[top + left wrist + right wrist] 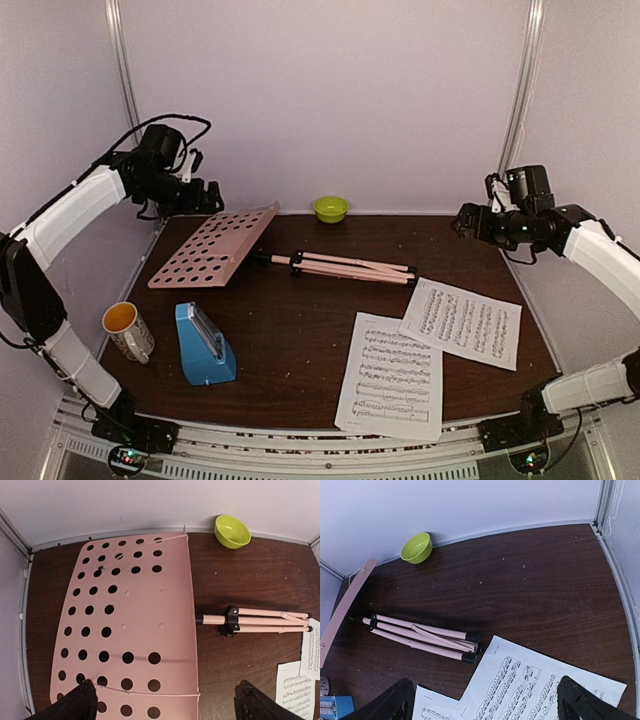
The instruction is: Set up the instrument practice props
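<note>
I next need to grab the pink music stand with my left gripper by its desk's leg-side edge (250, 246) (194, 615) beside the pole; the pole stays free for setting the stand upright.
The pink music stand lies flat on the table: its perforated desk (213, 247) at back left, its folded tripod legs (345, 267) pointing right. It also shows in the left wrist view (130, 625), and its legs show in the right wrist view (420, 636). Two white sheet-music pages (392, 377) (462, 322) lie at front right, also in the right wrist view (540, 690). The blue metronome (205, 345) stands at front left. My left gripper (207, 197) is open, raised above the desk's far corner. My right gripper (465, 222) is open and empty, high at the right.
A cream mug (128, 330) with orange inside stands at the front left, beside the metronome. A small lime-green bowl (331, 208) sits at the back wall, also in the left wrist view (232, 531) and the right wrist view (417, 547). White walls enclose the table.
</note>
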Tool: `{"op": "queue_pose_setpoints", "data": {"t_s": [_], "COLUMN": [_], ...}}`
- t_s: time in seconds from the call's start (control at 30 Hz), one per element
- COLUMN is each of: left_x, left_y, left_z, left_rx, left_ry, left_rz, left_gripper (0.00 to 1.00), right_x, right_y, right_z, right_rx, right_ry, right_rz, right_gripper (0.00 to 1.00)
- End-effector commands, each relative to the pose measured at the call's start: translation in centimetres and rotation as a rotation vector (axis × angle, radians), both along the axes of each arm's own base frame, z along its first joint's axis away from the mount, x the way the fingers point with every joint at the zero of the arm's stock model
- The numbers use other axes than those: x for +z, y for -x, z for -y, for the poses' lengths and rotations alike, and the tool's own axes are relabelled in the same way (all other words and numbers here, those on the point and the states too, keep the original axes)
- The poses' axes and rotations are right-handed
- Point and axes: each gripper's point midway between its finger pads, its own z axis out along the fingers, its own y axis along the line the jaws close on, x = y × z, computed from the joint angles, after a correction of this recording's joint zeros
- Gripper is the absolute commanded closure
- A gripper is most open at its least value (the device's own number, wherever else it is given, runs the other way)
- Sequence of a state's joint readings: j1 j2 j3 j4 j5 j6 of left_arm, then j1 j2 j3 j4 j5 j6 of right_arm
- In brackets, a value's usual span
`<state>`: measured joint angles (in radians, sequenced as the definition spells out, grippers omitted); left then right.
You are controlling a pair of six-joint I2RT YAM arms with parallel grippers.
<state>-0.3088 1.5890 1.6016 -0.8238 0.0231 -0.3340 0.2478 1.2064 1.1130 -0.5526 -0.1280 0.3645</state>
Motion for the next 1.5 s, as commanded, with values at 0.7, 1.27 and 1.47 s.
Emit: {"op": "queue_pose_setpoints", "data": {"t_s": [0.7,1.27,1.47], "left_x": [-4.0,-13.3,-14.0], "left_y": [-7.6,-7.1,-7.1], "left_z": [7.5,8.7,9.4], "left_rx": [-0.120,-0.125,-0.139], "left_ry": [0.096,-0.021,-0.024], "left_rz": [-0.128,-0.318,-0.328], "left_gripper": [0.04,0.59,0.79], "right_x": [8.1,6.6,5.8], "right_y": [-1.1,-1.5,-1.4], "right_z": [0.8,-0.6,-0.6], "right_rx": [-0.026,-0.018,-0.029], "right_ry": [0.012,-0.115,-0.130], "right_rz": [0.261,0.212,0.189], "right_gripper": [0.00,0.00,0.00]}}
